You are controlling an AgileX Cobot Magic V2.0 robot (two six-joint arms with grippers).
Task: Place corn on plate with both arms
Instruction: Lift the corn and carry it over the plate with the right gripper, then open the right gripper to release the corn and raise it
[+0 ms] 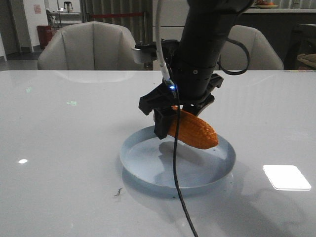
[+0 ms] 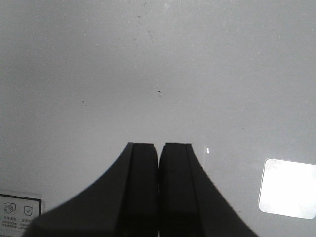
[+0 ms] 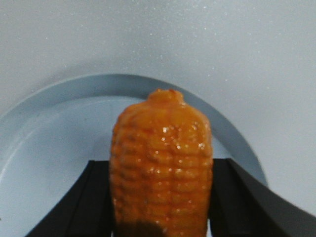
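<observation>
The corn (image 1: 195, 131) has its lower side over the pale-blue plate's surface and would come to rest inside the plate, so it is time for my right gripper to open now.
The orange-yellow corn (image 1: 195, 131) is held in my right gripper (image 1: 177, 118), tilted with its tapered end pointing down to the right, just above the inside of the pale-blue plate (image 1: 143, 170). In the right wrist view the corn (image 3: 162, 163) fills the gap between the black fingers (image 3: 89, 197), with the plate (image 3: 49, 143) beneath it. I cannot tell if the corn's tip touches the plate. My left gripper (image 2: 159, 145) is shut and empty over bare grey table. It does not show in the front view.
A black cable (image 1: 177, 177) hangs from the right arm across the plate's front. Two pale armchairs (image 1: 89, 47) stand behind the table's far edge. A bright light reflection (image 1: 286, 177) lies right of the plate. A small dark mark (image 1: 117, 191) lies front left of it.
</observation>
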